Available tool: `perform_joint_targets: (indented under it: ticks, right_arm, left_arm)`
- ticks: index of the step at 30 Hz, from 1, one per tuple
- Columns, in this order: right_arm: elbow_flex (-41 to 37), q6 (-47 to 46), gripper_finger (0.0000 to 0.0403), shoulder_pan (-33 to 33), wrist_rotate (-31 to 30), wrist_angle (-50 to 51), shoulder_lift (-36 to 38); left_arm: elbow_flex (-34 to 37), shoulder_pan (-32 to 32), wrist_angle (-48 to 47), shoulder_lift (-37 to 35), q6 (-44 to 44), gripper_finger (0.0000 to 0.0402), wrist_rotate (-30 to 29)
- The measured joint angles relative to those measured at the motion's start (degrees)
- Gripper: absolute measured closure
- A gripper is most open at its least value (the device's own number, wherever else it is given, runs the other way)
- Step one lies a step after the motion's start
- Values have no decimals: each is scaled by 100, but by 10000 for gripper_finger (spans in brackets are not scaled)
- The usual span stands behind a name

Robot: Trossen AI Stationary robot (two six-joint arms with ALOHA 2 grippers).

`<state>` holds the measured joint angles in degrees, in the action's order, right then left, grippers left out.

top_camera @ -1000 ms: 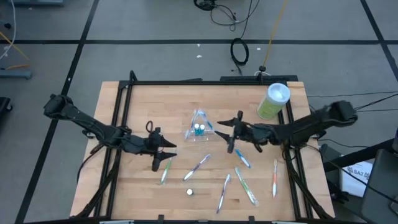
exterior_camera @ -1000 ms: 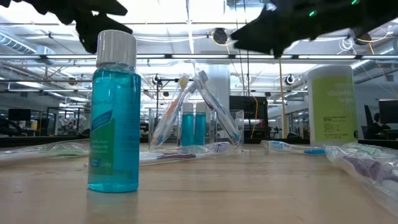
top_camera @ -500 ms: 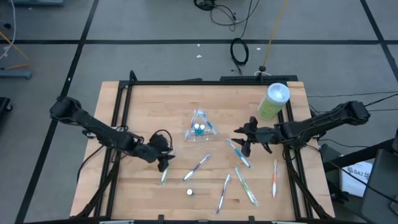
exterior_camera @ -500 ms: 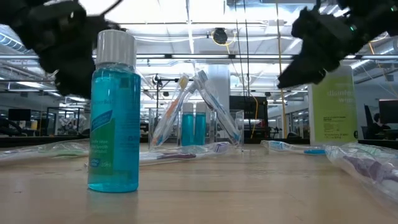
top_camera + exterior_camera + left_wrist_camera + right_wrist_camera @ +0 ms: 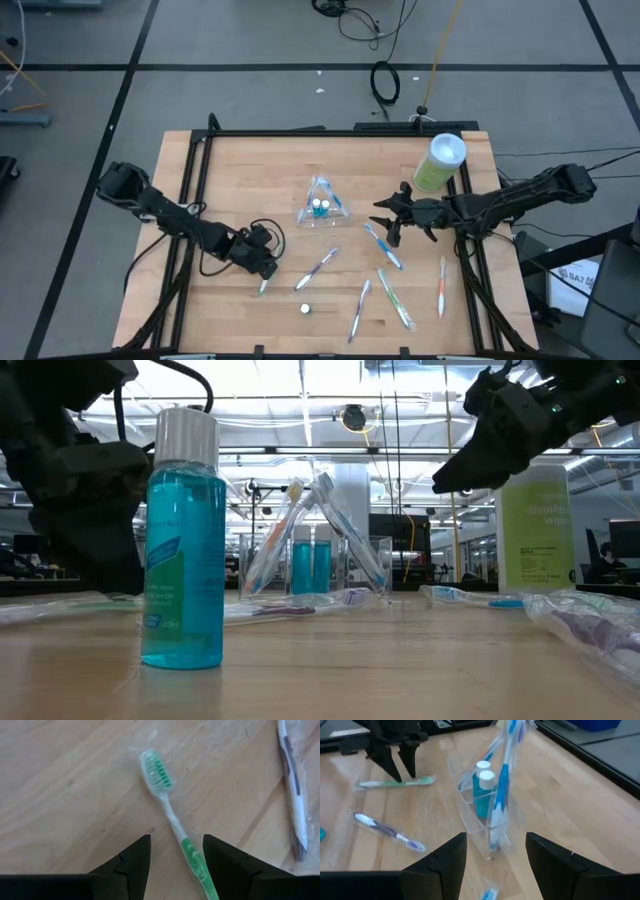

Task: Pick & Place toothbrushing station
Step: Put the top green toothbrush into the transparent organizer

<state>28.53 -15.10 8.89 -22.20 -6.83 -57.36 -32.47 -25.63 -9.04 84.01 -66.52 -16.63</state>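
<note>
Next, my left gripper grips the green toothbrush by its handle (image 5: 196, 862), to stand it in the clear plastic cup with its bristles free.
A clear plastic cup (image 5: 320, 206) stands mid-table on its base, holding upright toothbrushes and two small teal bottles; it also shows in the right wrist view (image 5: 490, 810). Wrapped toothbrushes lie flat around it. My left gripper (image 5: 264, 270) is open and low over a green toothbrush (image 5: 170, 815), whose handle runs between the fingers; I cannot tell whether they touch it. My right gripper (image 5: 386, 216) is open and empty, above the table to the right of the cup, pointing at it.
A tall light-green canister (image 5: 440, 163) stands at the far right. A blue mouthwash bottle (image 5: 183, 540) stands near the front edge. Other toothbrushes lie at the middle (image 5: 320, 268), right of middle (image 5: 383, 245), front (image 5: 395, 298) and right (image 5: 441, 285).
My left gripper has tipped downward and come down toward the table's near edge, over the green toothbrush, staying open. My right gripper has drawn back from the cup toward the table's right edge.
</note>
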Motion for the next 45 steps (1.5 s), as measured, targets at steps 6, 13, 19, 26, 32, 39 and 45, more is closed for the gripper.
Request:
perform_joint_targets:
  ticks: [6, 13, 19, 26, 32, 39, 45]
  right_arm:
    - [0, 123, 206, -7, 2, -199, 0]
    - [0, 126, 206, -10, 2, -367, 0]
    - [0, 98, 206, -10, 1, -453, 0]
    - [0, 86, 206, -7, 0, -497, 0]
    - [0, 84, 206, -7, -4, -498, 0]
    - [0, 86, 206, -7, -7, -500, -2]
    - [0, 101, 206, -7, -11, -501, -2]
  left_arm:
    - [0, 4, -25, 40, -62, 213, -57]
    - [0, 55, -63, 41, 359, 213, -323]
    - [-1, 256, -9, 34, 604, 213, -103]
    - [-2, 401, -23, -197, 517, 213, -101]
    - [-2, 468, 83, -217, 562, 213, -213]
    - [-9, 470, 571, 224, 661, 213, -403]
    - [-28, 457, 582, 626, 633, 213, -491]
